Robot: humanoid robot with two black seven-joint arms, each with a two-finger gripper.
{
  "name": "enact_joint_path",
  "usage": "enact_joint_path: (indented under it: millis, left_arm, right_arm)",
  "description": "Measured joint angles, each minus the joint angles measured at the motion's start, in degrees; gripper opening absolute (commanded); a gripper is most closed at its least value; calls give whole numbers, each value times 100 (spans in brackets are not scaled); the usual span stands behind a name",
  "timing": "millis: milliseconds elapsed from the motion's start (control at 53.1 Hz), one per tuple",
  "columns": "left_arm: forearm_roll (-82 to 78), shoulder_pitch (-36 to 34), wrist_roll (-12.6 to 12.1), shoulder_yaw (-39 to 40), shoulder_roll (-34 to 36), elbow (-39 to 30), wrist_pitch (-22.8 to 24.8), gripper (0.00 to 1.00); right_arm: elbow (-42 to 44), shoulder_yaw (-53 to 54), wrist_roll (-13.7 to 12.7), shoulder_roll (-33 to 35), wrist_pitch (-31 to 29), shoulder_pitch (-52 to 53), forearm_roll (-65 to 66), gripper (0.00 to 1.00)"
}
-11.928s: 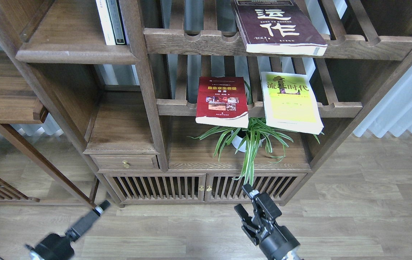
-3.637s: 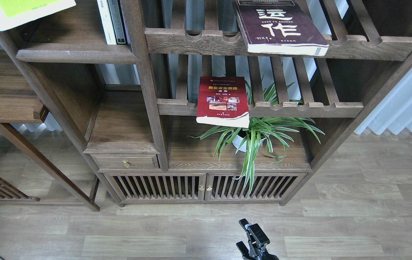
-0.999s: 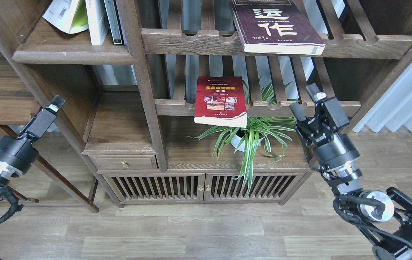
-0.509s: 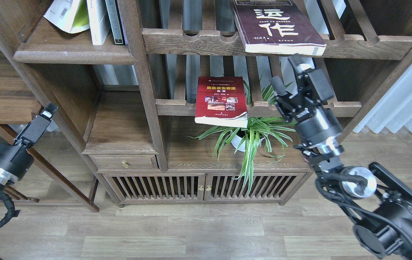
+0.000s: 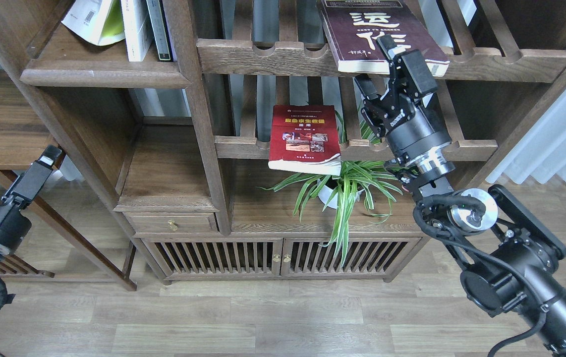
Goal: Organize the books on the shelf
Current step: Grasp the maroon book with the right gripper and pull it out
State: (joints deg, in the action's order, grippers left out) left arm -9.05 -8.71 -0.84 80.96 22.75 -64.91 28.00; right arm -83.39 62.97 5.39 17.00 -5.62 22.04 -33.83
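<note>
My right gripper grabs the maroon book by its lower edge (image 5: 391, 66) next, to organize the shelf (image 5: 99, 75).
The maroon book (image 5: 362, 25) with white characters lies flat on the upper slatted rack and overhangs its front rail. My right gripper (image 5: 375, 62) is open at that book's front edge, with one finger over the cover and the other below the rail. The red book (image 5: 303, 136) lies on the lower slatted rack and overhangs its rail. The yellow-green book (image 5: 95, 22) leans against upright books on the solid shelf (image 5: 99, 75) at the top left. My left gripper (image 5: 49, 154) hangs low at the left, away from the books, and its fingers cannot be told apart.
A white book (image 5: 134, 29) and a dark book (image 5: 159, 29) stand upright on the solid shelf. A potted spider plant (image 5: 347, 191) sits under the red book. Below it are a small drawer (image 5: 171, 224) and slatted cabinet doors (image 5: 278, 255). A curtain (image 5: 560, 129) hangs at the right.
</note>
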Motion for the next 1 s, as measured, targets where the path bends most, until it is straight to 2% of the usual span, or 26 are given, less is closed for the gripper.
enact_joint_path:
  millis: [19,38,132,151,358,678,905,999]
  left_arm:
    - [0,0,1,1,-1,0,0,100]
    - [0,1,4,2,-3,-1,0,100]
    - [0,1,35,8,-11,-4,0,100]
    - [0,1,36,8,-13,-4,0,100]
    - [0,1,39,50,-16,-4,0,100]
    - [0,12,-8,86,-9,13,0,100]
    - [0,51,-13,87,-8,28,0,100]
    - [0,93,-13,73,-10,50,0,100]
  right_arm:
    - [17,21,1,-12,31,4,0,73]
    - [28,44,2,-28,55,6,0,60]
    - [72,256,13,-197,110,12,6,42]
    - [82,308,16,-231,113,12,14,36]
    - [127,535,118,-338,98,-27,219,6]
    - [65,532,100,-301,-359,-411,282,4]
    - [-279,588,67,-255,-1958,-1201,113,4]
    - [-388,593,58,-52,-2189,-1852,57,4]
